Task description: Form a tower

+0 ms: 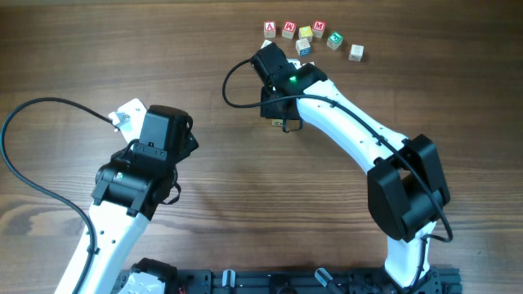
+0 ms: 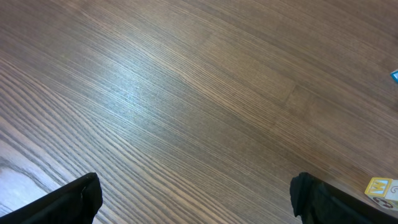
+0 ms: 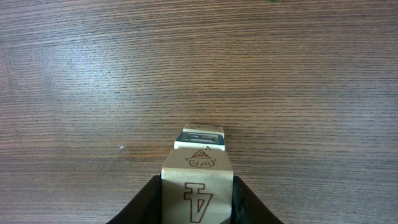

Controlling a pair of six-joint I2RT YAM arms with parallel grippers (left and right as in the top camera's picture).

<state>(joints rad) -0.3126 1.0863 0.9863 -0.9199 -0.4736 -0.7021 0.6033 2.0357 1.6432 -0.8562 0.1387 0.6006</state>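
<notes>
The pale cream cube (image 1: 287,125) sits close above the tower's cube with sides nearly aligned, so it is time for my right gripper to open now.
My right gripper (image 3: 196,190) is shut on a pale cream cube (image 3: 198,180) with a brown "4" on one face and a small drawing on another. Just beyond and below it shows another pale cube (image 3: 199,137) of the tower, standing on another cube. I cannot tell whether the two touch. From overhead the right gripper (image 1: 282,110) covers the tower, and only a sliver of cube (image 1: 287,125) peeks out beneath it. My left gripper (image 2: 196,202) hangs open over bare wood with nothing between its black fingers (image 2: 78,199).
Several loose letter cubes lie at the back of the table: a red-lettered one (image 1: 270,28), a green one (image 1: 334,39), a plain one (image 1: 355,51). A yellow-faced cube (image 2: 380,188) sits at the lower right edge of the left wrist view.
</notes>
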